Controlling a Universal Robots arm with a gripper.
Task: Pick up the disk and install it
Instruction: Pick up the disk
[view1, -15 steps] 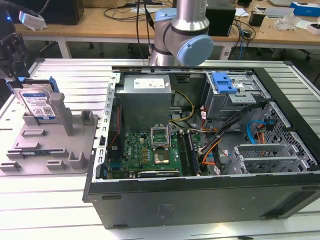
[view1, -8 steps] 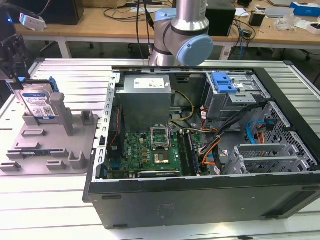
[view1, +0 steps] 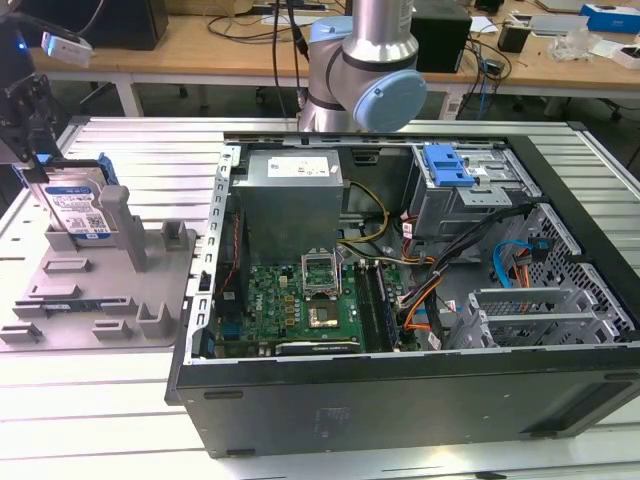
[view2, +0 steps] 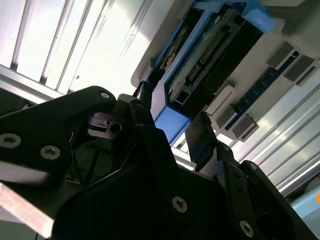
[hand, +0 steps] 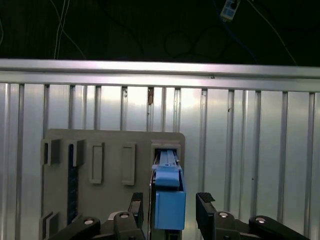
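I should close my gripper on the disk now: my fingers are down over the disk (view1: 82, 208), on both sides of the blue bracket end, and would hold it.
The disk (view1: 82, 208) stands on edge in a slot of the grey holder (view1: 110, 300) at the exterior view's left, its blue-and-white label and blue carrier bracket showing. My gripper (view1: 38, 165) hangs just over its top end. In both wrist views the blue bracket end (hand: 169, 200) (view2: 171, 123) sits between my two black fingers (hand: 136, 204) (view2: 201, 134), with a small gap on each side. The gripper (hand: 170, 201) (view2: 172, 116) is open and straddles the disk.
An open computer case (view1: 200, 330) lies in the exterior view's centre and right, with a grey power supply box (view1: 290, 200), a motherboard (view1: 300, 305), cables and a grey drive cage with a blue latch (view1: 447, 165). The arm's base (view1: 360, 70) stands behind it. Everything rests on a slatted aluminium table (view1: 80, 400).
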